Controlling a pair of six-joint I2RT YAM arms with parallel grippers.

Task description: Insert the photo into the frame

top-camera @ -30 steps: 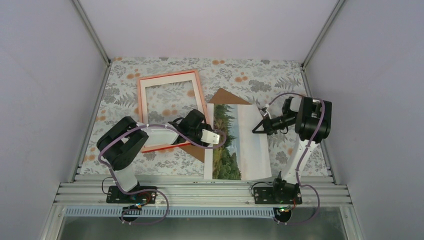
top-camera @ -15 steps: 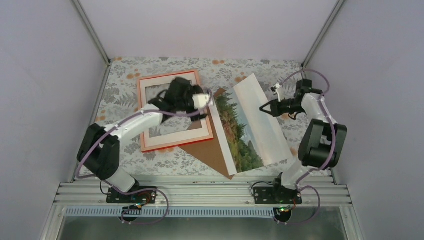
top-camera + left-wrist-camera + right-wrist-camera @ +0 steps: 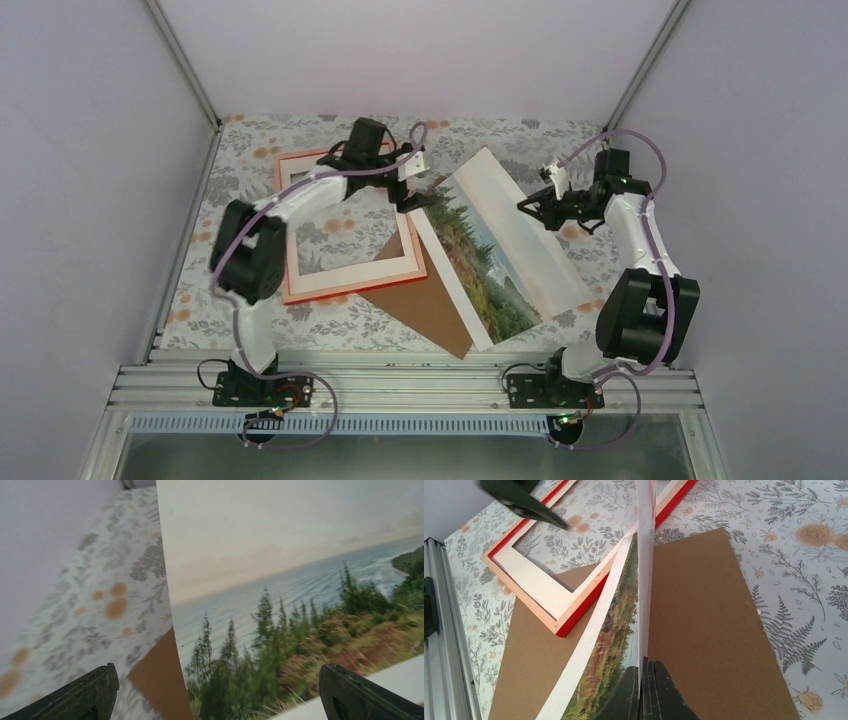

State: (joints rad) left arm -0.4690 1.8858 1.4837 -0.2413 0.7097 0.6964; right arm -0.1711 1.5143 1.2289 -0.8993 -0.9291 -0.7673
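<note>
I next need to grab the photo's far edge near the white border with my left gripper, to turn the photo face down into the frame.
The photo, a landscape print with a white border, stands tilted on its left edge over the brown backing board. My right gripper is shut on the photo's raised right edge; the right wrist view shows the print edge-on between my closed fingers. The red frame lies flat at left with a white mat inside it, and also shows in the right wrist view. My left gripper is open at the photo's far left corner. In the left wrist view the photo's edge lies between the open fingers, with the cloth behind the left one.
The brown backing board lies under the photo and the frame's near right corner. The white mat sits in the frame. A floral cloth covers the table. Grey walls stand on three sides, and a metal rail runs along the front.
My right gripper lifted the photo's right edge and swung it toward the back. My left arm reached from the front across the frame to the photo's far left corner.
</note>
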